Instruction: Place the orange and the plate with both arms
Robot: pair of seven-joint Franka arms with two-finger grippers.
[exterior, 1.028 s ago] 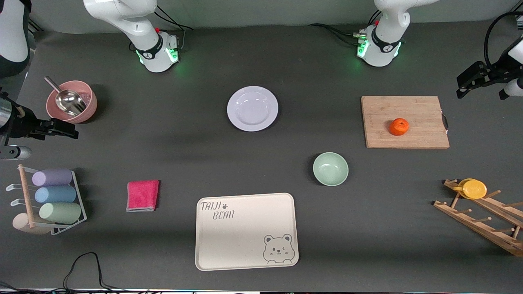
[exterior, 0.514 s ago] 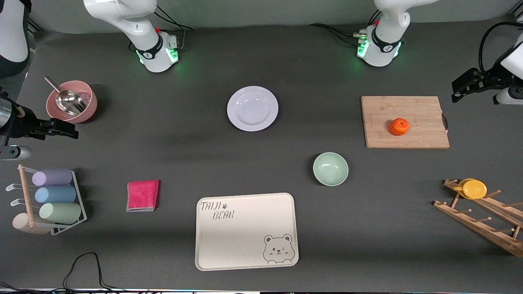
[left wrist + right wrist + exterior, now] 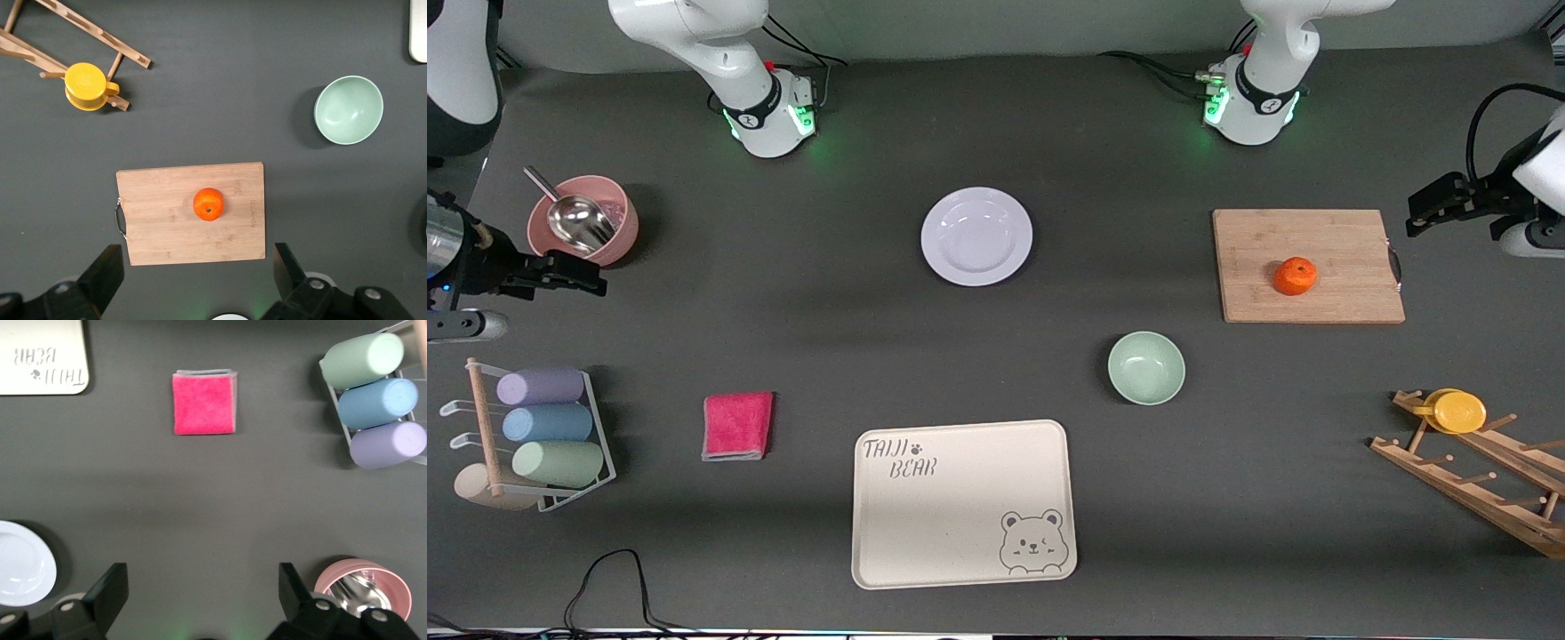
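My left gripper grabs the orange (image 3: 1295,276) by its round sides next, to set it onto the plate (image 3: 976,236).
The orange (image 3: 1295,276) sits on a wooden cutting board (image 3: 1343,249) toward the left arm's end of the table. It also shows in the left wrist view (image 3: 208,204). The pale lavender plate (image 3: 976,236) lies flat near the table's middle, and its edge shows in the right wrist view (image 3: 23,563). My left gripper (image 3: 1416,213) is open and empty, up in the air beside the board's handle end; it also shows in the left wrist view (image 3: 197,270). My right gripper (image 3: 591,276) is open and empty over the table beside the pink bowl (image 3: 583,220); it also shows in the right wrist view (image 3: 200,590).
A green bowl (image 3: 1146,367) and a cream bear tray (image 3: 925,533) lie nearer the camera than the plate. A pink cloth (image 3: 737,425) and a rack of cups (image 3: 543,427) are at the right arm's end. A wooden rack with a yellow cup (image 3: 1456,412) is at the left arm's end.
My left gripper has come down and moved a little toward the cutting board. My right gripper has shifted slightly toward the table's middle. Nothing on the table has moved.
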